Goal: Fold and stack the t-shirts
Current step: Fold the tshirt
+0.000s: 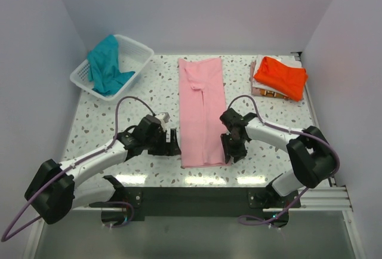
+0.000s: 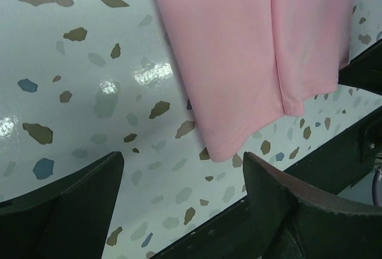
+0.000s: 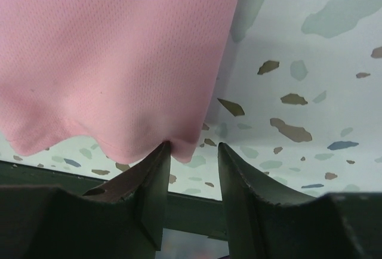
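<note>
The left gripper grabs the light pink t-shirt [image 1: 202, 113] by its near hem corner [image 1: 184, 165] next, to fold the t-shirt's near end over the strip.
The light pink t-shirt [image 1: 202, 113] lies flat in the middle of the table as a long strip folded lengthwise. My left gripper [image 1: 174, 143] is open at its near left corner; in the left wrist view the pink corner [image 2: 239, 80] lies just ahead of the wide-apart fingers [image 2: 280, 193]. My right gripper [image 1: 231, 151] is open at the near right corner; one fingertip [image 3: 156, 163] touches the pink hem [image 3: 119, 62]. The bright orange t-shirt [image 1: 280, 75] lies folded at the back right. The teal t-shirt [image 1: 107, 68] lies crumpled in the basket.
The white lattice basket [image 1: 136, 49] stands at the back left. The orange shirt rests on other folded light cloth [image 1: 262, 90]. The table's dark front rail [image 1: 197, 196] runs just in front of both grippers. White walls close in the table.
</note>
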### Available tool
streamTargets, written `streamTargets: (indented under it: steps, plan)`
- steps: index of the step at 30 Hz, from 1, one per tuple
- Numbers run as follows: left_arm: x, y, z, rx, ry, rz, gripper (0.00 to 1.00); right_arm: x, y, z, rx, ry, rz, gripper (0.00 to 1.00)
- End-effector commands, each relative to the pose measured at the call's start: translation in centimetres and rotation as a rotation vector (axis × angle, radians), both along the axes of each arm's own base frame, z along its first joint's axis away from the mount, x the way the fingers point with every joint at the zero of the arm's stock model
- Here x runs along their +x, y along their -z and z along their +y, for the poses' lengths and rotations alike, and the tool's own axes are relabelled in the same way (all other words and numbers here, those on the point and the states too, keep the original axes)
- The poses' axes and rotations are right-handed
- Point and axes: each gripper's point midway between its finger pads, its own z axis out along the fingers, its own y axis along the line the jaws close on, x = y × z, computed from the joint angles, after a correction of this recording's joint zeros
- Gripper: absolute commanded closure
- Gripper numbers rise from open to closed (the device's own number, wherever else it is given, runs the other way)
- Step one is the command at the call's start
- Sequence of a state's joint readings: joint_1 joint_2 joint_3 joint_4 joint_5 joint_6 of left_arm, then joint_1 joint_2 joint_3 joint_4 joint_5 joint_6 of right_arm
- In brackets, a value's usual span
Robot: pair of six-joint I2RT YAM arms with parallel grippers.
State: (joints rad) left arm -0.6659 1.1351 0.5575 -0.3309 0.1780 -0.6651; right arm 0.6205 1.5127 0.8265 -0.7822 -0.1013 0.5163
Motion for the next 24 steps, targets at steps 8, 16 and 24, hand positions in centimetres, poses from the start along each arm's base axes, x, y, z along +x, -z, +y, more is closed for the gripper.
streamTargets:
  steps: [8,16,24]
  plan:
    - [0.2,0.7,-1.9,0.002,-0.020,0.060,0.22,0.4,1.6,0.8,0.031,-0.003,0.016,0.77]
    - [-1.7,2.4,-4.5,0.016,0.056,0.137,0.30,-0.1,2.0,0.5,0.024,-0.005,0.039,0.88]
    - [-2.6,3.4,-4.7,0.061,0.075,0.173,0.42,0.4,1.4,1.0,0.039,0.002,0.025,0.88]
